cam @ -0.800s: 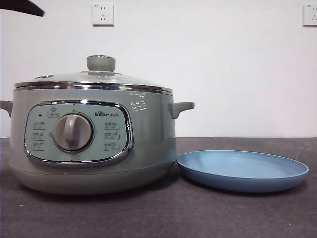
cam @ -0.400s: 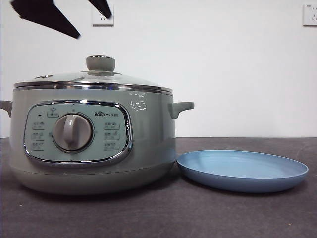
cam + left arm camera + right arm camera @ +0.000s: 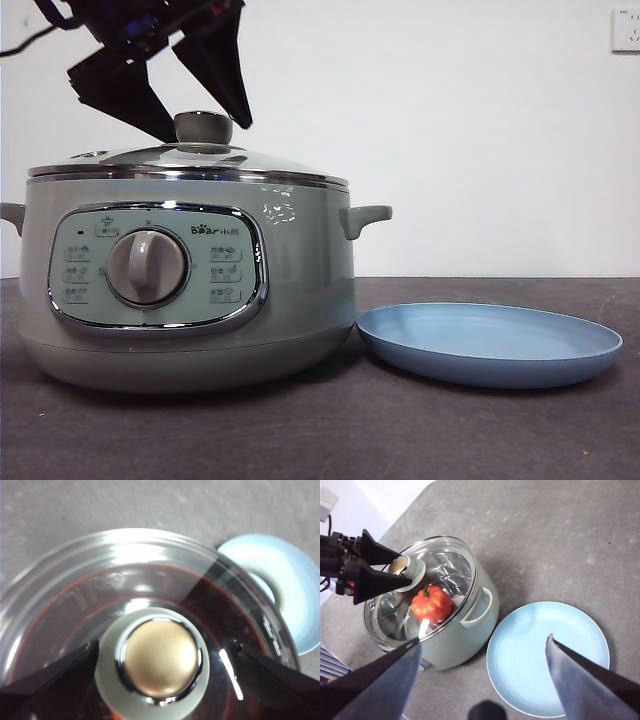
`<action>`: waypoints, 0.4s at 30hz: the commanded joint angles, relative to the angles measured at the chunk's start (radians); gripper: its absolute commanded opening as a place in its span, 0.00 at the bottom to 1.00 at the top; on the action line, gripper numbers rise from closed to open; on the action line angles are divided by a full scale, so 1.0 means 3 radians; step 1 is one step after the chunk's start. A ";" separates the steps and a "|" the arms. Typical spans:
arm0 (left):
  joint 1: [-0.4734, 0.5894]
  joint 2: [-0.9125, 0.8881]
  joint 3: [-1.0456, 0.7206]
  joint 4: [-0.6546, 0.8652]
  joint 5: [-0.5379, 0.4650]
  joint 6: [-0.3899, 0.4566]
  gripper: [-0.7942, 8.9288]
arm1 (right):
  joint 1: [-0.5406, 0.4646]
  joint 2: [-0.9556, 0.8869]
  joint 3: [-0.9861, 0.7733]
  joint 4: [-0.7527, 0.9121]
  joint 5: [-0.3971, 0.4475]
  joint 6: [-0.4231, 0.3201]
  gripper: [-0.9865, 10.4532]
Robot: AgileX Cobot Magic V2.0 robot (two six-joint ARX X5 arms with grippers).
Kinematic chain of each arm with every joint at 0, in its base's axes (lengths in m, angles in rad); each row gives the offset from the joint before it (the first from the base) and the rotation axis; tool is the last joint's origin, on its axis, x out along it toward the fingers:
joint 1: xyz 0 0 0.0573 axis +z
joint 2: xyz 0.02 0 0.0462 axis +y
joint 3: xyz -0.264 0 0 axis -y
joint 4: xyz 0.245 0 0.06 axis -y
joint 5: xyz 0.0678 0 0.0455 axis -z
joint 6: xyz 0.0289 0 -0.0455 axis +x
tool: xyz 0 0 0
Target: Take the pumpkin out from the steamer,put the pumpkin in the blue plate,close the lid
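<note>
The left gripper should grab the glass lid next by its narrow pale green knob (image 3: 204, 129) (image 3: 160, 657), because the lid is far wider than the gripper's open fingers.
The sage-green steamer (image 3: 300, 290) stands at the left with its glass lid (image 3: 150, 158) on. My left gripper (image 3: 207, 130) is open, its jaws on either side of the lid's pale green knob (image 3: 160, 657) without closing on it. The left wrist view shows this gripper (image 3: 163, 647) straddling the knob. The orange-red pumpkin (image 3: 431, 604) lies inside the steamer (image 3: 465, 640), seen through the lid (image 3: 445, 560). The blue plate (image 3: 490, 345) lies empty to the right of the steamer. My right gripper (image 3: 484, 640) is open, high above the table, and holds nothing.
The steamer's side handle (image 3: 365, 218) juts toward the plate (image 3: 545, 655). A wall outlet (image 3: 626, 30) is at the top right. The dark grey table (image 3: 400, 440) runs in front of both things.
My left gripper has come down from the top left corner to the lid's knob, jaws open on both sides of it. The steamer, lid and plate have not moved.
</note>
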 commanded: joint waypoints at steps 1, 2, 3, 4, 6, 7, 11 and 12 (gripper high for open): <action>-0.0041 0.0008 -0.0010 -0.0008 -0.0102 0.0058 0.51 | 0.0009 -0.0001 0.0004 0.0004 0.0008 0.0020 0.45; -0.0057 0.0008 -0.0010 -0.0009 -0.0175 0.0069 0.44 | 0.0009 -0.0001 0.0004 0.0004 0.0009 0.0019 0.45; -0.0069 0.0008 -0.0010 -0.0011 -0.0229 0.0111 0.37 | 0.0009 -0.0001 0.0004 0.0004 0.0009 0.0019 0.45; -0.0072 0.0008 -0.0010 -0.0024 -0.0238 0.0155 0.31 | 0.0009 -0.0001 0.0004 0.0004 0.0009 0.0019 0.45; -0.0072 0.0008 -0.0010 -0.0047 -0.0231 0.0231 0.17 | 0.0009 -0.0001 0.0004 0.0004 0.0009 0.0019 0.45; -0.0072 0.0008 -0.0010 -0.0052 -0.0231 0.0233 0.13 | 0.0009 -0.0001 0.0004 0.0004 0.0009 0.0019 0.45; -0.0075 0.0006 -0.0010 -0.0057 -0.0230 0.0231 0.07 | 0.0009 -0.0001 0.0004 0.0004 0.0009 0.0015 0.44; -0.0075 0.0006 -0.0010 -0.0055 -0.0231 0.0231 0.07 | 0.0009 -0.0001 0.0004 0.0004 0.0008 0.0006 0.44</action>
